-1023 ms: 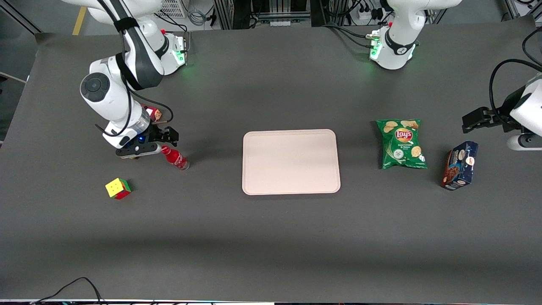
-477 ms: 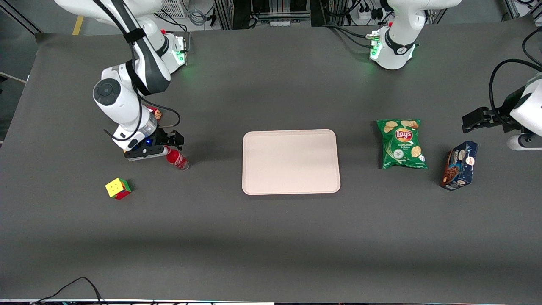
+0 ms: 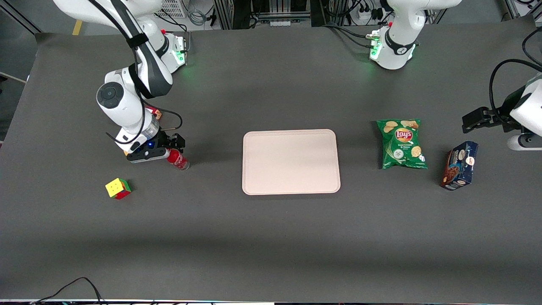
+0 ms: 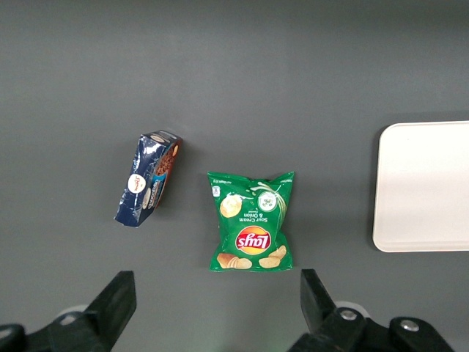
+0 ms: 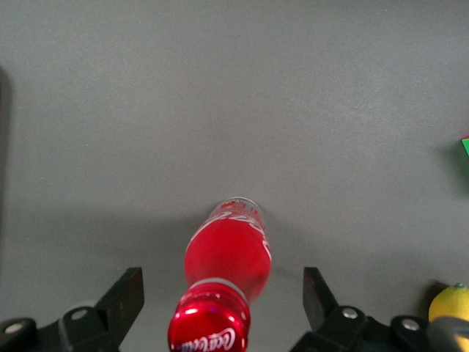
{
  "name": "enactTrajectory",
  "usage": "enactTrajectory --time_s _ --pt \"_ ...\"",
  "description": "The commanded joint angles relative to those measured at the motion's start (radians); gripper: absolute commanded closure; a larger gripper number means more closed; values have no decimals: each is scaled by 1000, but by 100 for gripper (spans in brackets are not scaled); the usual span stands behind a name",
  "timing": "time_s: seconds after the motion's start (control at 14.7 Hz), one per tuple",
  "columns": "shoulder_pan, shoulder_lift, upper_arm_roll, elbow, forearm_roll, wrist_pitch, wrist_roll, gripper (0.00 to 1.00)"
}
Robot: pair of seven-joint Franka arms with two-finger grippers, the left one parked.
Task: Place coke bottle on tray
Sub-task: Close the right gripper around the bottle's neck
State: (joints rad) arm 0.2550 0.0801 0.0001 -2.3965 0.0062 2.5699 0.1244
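Note:
My right gripper grabs the coke bottle by its red body below the cap (image 3: 175,159) next, to set the bottle on the tray (image 3: 291,162).
The coke bottle (image 3: 178,159) is small and red with a red cap and stands upright on the dark table, toward the working arm's end. In the right wrist view the coke bottle (image 5: 223,282) stands between the two open black fingers (image 5: 121,297), touching neither. My right gripper (image 3: 163,151) (image 5: 222,297) is open and sits right over the bottle's cap. The tray (image 3: 291,162) is a large pale pinkish-beige rectangle lying bare at the table's middle, well apart from the bottle; its edge also shows in the left wrist view (image 4: 425,187).
A colored cube (image 3: 118,188) lies nearer the front camera than the gripper. A red box (image 3: 155,112) peeks out under the arm. A green chip bag (image 3: 401,143) and a dark blue cookie box (image 3: 460,165) lie toward the parked arm's end. A yellow fruit (image 5: 448,303) shows in the right wrist view.
My right gripper has moved toward the bottle and now sits over its cap. The bottle has stayed in place.

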Motion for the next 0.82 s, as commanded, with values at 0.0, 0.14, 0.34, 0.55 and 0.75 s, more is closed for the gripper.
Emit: enactTrajectory --time_s 0.0,0.14,0.34,0.55,0.75 --pt "6 -2 -3 -1 11 13 -51 65" --pt "4 -3 -3 0 9 13 -51 83" --pt "4 -6 -3 3 9 9 -51 100" --pt "6 -23 -2 32 9 -20 -52 100" --pt "7 -46 -2 257 9 -361 -54 100"
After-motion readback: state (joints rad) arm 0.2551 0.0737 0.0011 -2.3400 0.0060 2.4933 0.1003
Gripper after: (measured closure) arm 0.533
